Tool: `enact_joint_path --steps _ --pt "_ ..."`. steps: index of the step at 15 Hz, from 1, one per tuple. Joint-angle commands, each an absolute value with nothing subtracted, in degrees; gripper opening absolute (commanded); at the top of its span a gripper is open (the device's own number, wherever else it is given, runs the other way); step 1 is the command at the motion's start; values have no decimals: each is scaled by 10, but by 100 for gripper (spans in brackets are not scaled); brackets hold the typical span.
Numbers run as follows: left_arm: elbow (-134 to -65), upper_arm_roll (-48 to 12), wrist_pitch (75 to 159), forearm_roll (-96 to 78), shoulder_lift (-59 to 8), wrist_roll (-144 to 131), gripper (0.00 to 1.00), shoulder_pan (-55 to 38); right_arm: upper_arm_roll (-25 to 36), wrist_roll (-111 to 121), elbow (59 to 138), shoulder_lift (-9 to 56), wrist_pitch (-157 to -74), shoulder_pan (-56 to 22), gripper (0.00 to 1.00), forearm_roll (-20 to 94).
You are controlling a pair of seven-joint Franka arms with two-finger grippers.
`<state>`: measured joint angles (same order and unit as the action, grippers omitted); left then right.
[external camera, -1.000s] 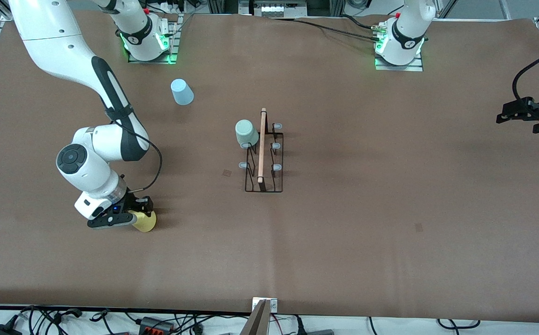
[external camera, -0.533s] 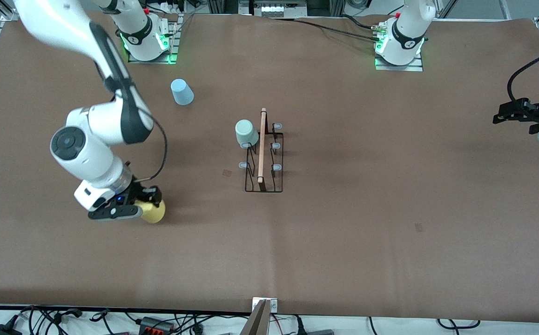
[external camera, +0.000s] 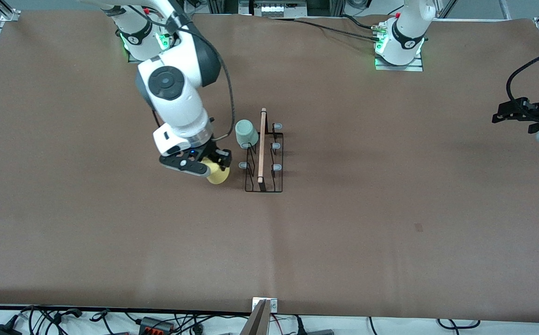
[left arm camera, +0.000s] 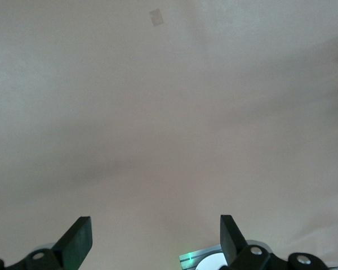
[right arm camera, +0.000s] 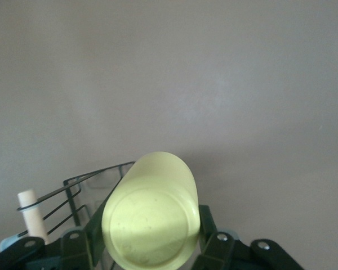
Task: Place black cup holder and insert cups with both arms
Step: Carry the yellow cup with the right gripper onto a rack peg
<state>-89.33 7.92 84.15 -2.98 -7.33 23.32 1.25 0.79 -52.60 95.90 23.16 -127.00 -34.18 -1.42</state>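
The yellow cup hangs short and would miss if I opened my right gripper now. My right gripper should keep hold of it and first move about 7 cm across toward the holder's near peg and about 3 cm down, then let go.
The black cup holder [external camera: 264, 158] stands mid-table, its wooden rod handle on top. A sage green cup [external camera: 246, 133] sits upside down on one of its pegs. My right gripper [external camera: 213, 167] is shut on the yellow cup [external camera: 218, 174] and holds it in the air just beside the holder, on the right arm's side. In the right wrist view the yellow cup [right arm camera: 152, 219] fills the space between the jaws, with the holder's wire [right arm camera: 73, 194] beside it. My left gripper [external camera: 507, 114] waits, open and empty, at the left arm's end of the table. The light blue cup is hidden.
The brown table mat [external camera: 344, 242] is bare nearer the front camera. Both green-lit arm bases [external camera: 397, 44] stand along the table edge farthest from that camera. Cables lie along the near edge.
My right gripper has lifted the yellow cup off the table and carried it toward the holder. The right arm now covers the spot where the light blue cup stood. The left arm has barely moved.
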Motion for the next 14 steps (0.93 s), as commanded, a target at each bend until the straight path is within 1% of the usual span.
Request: enact_joint_path --steps 1,4,7,9,10,11,13,14 --pt "-875 77 827 -25 -79 242 100 15 13 -582 939 250 -1270 -356 16 -21" --pt "-875 76 825 -25 -79 240 100 13 -4 -616 919 269 -1273 -363 16 -22" --pt "-874 75 826 -25 -78 239 100 13 -6 -635 907 286 -1277 -378 17 -23" --pt "-875 72 825 -25 -78 239 100 12 -6 -635 907 287 -1287 -380 23 -22" --pt "-875 62 826 -12 -78 239 100 12 -6 -634 907 292 -1293 -381 45 -22" --pt "-875 47 826 12 -78 239 100 12 -6 -634 907 294 -1300 -383 99 -22" --pt "-880 22 827 45 -74 236 100 14 -1 -608 906 289 -1300 -374 100 -19" --pt "-879 21 829 46 -74 231 100 14 0 -592 905 279 -1296 -359 100 -16"
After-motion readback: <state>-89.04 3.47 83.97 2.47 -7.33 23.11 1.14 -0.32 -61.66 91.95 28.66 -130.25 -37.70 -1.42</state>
